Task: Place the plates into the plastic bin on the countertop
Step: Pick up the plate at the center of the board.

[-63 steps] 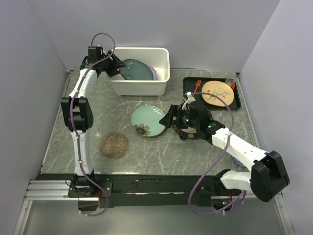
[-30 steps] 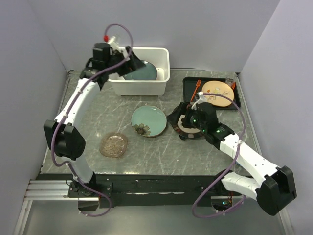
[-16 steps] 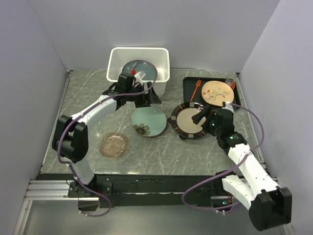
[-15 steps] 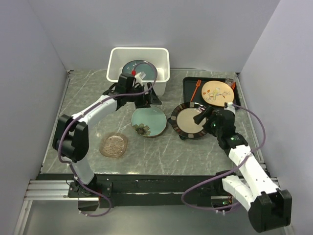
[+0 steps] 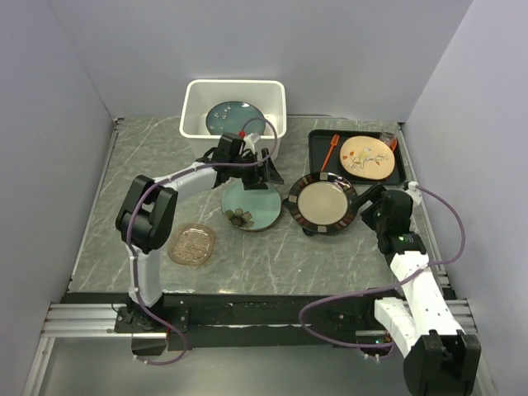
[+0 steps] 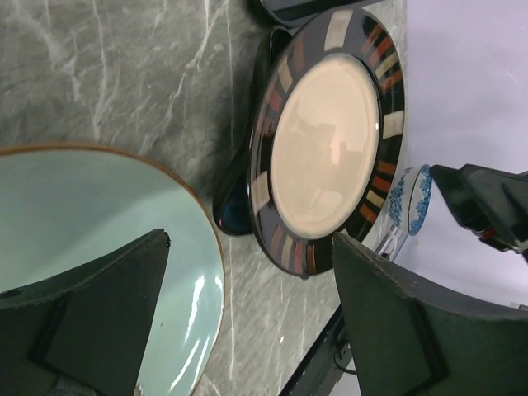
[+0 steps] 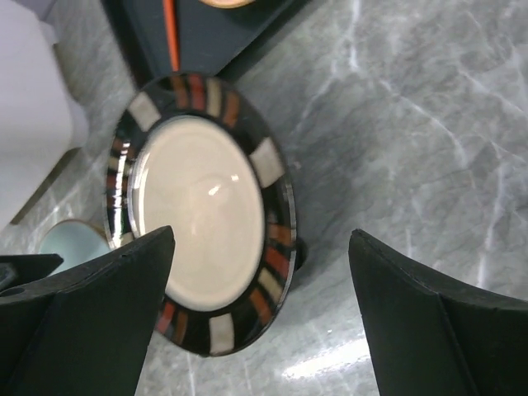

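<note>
I will next grab the dark-rimmed plate [image 5: 322, 203] with my right gripper by its rim opposite the pale green plate. This keeps the plate's other rim free for my left gripper.
The white plastic bin [image 5: 275, 124] stands at the back with a dark teal plate [image 5: 230, 116] lying in it. A pale green flowered plate [image 5: 247, 206] [image 6: 74, 214] lies mid-table. My left gripper [image 5: 269, 173] [image 6: 252, 239] hangs open and empty over its far right edge. A dark-rimmed cream plate [image 5: 322, 203] [image 6: 326, 140] [image 7: 202, 214] sits to the right, tilted on something dark beneath it. My right gripper [image 5: 370, 201] [image 7: 262, 235] is open and empty just right of that plate. An amber glass plate [image 5: 192, 244] lies at the front left.
A black tray [image 5: 318, 148] at the back right holds a tan round plate [image 5: 365, 157] and an orange fork [image 5: 330, 148]. A small blue-and-white dish [image 6: 410, 200] lies near the right arm. Grey walls close in the left, right and back.
My left arm has swung out of the bin and down to the pale green plate, leaving the dark teal plate inside. My right arm has drawn back rightward off the dark-rimmed plate.
</note>
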Motion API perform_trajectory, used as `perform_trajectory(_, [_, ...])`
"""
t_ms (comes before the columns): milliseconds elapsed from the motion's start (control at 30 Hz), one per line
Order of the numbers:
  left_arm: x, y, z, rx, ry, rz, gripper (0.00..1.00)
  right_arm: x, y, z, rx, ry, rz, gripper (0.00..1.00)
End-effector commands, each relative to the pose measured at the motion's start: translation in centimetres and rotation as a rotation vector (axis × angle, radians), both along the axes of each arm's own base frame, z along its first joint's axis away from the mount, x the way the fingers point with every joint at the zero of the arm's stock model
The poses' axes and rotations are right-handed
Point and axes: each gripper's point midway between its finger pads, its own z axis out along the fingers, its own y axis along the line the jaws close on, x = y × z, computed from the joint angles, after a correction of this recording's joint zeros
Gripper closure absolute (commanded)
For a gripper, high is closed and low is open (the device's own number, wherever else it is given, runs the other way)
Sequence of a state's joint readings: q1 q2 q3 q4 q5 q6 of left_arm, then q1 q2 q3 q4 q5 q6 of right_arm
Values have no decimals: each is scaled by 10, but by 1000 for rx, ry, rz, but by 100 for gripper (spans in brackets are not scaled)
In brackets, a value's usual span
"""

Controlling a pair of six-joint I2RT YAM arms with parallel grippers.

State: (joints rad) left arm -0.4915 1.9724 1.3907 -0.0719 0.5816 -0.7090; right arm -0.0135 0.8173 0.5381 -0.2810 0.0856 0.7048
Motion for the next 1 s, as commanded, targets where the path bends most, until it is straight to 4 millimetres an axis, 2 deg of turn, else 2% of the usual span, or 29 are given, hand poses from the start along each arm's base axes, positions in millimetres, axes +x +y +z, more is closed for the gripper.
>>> perform_trajectory(0, [16,-20,25,-100,-67,-34,15,4,-3,-12,19,4,5,8])
perform_trajectory(167, [18,-30,16,-111,-40,-49,16,10,0,-23,41,20,23,11])
perform_trajectory(400, [23,-45,8,-106,-31,-77,18,16,4,-23,55,-9,57,14])
perform_trajectory(467, [24,-51,11,-116,-37,-85,19,16,5,-25,58,-13,61,21])
perform_trajectory(500, [24,-53,8,-114,-32,-87,19,17,5,-24,60,-21,62,31])
perform_trajectory(567, [26,-56,6,-109,-31,-91,19,16,5,-28,63,-15,63,40])
perform_trajectory(833, [31,-60,3,-91,-24,-85,20,17,8,-43,78,21,76,42])
perform_trajectory(933, [31,-63,0,-83,-13,-91,21,17,9,-47,86,23,84,56])
perform_trajectory(967, [30,-65,0,-84,-14,-95,21,17,11,-48,90,23,88,64])
